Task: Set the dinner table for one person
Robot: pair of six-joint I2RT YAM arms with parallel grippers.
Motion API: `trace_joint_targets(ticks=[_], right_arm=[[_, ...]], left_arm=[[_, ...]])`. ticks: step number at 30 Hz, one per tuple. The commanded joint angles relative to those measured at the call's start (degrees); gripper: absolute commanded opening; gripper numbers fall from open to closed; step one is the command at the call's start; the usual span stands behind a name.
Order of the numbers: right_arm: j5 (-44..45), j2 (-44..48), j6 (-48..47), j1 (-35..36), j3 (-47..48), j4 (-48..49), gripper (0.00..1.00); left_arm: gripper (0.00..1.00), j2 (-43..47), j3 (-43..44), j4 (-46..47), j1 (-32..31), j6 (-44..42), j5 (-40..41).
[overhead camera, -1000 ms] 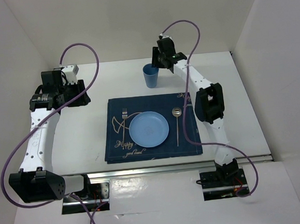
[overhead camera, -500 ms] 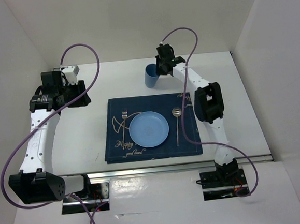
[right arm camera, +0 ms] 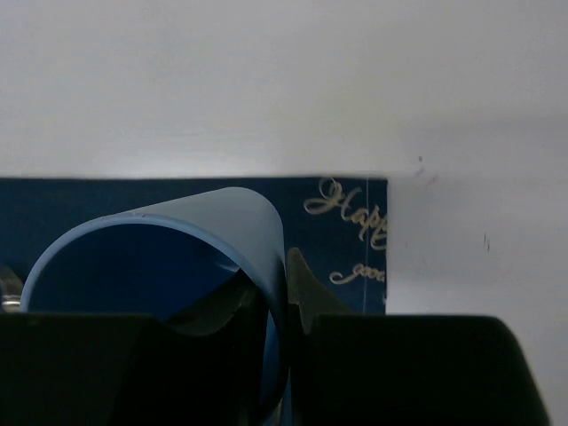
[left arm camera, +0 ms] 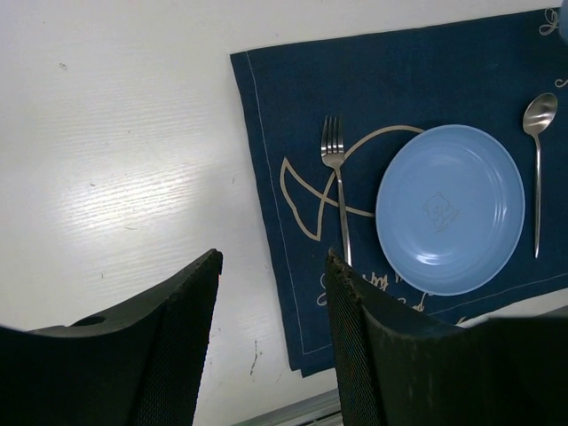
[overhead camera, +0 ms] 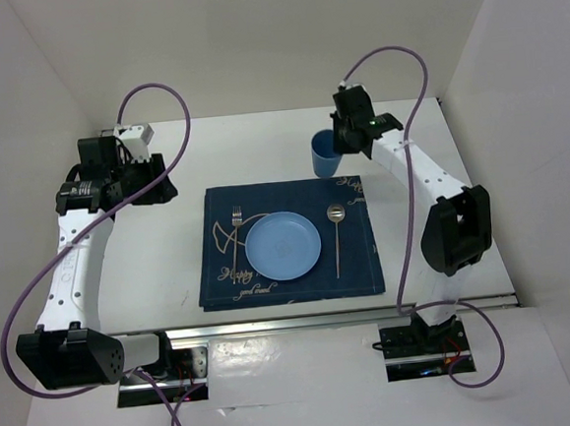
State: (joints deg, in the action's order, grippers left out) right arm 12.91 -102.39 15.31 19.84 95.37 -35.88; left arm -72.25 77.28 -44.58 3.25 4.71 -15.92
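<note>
The cup (overhead camera: 324,155) stays held in my right gripper for now; I should lower it about 9 cm and move it about 3 cm to the right first, then let go. It hangs high at the mat's far edge by the spoon, so opening now would make it fall.
On the white dinner table (overhead camera: 150,253) lies a dark blue placemat (overhead camera: 285,243) with a blue plate (overhead camera: 283,245), a fork (overhead camera: 236,233) left of it and a spoon (overhead camera: 336,234) right of it. My right gripper (overhead camera: 342,141) is shut on the rim of a blue cup (overhead camera: 324,155), one finger inside and one outside, holding it above the mat's far right corner; the cup (right arm camera: 169,266) takes up the lower left of the right wrist view. My left gripper (left arm camera: 271,311) is open and empty, high over the table left of the mat (left arm camera: 399,160).
White walls enclose the table on three sides. A metal rail (overhead camera: 343,317) runs along the near edge by the arm bases. Purple cables loop above both arms.
My right gripper has carried the blue cup to the right, from behind the mat's middle to its far right corner. The left arm has not moved.
</note>
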Motion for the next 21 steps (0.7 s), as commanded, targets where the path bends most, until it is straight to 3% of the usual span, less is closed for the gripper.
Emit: trace_joint_targets(ticks=[1, 11, 21], right_arm=[[-0.77, 0.0, 0.33, -1.38, -7.29, 0.45, 0.0], [-3.06, 0.7, 1.56, -6.48, -13.98, 4.41, 0.0], [-3.06, -2.28, 2.09, -7.0, -13.46, 8.02, 0.0]], left_arm=[[0.58, 1.58, -0.28, 1.69, 0.36, -0.05, -2.27], [0.58, 2.73, -0.28, 1.16, 0.36, -0.05, -2.89], [0.58, 2.73, -0.28, 1.16, 0.36, -0.05, -2.89]])
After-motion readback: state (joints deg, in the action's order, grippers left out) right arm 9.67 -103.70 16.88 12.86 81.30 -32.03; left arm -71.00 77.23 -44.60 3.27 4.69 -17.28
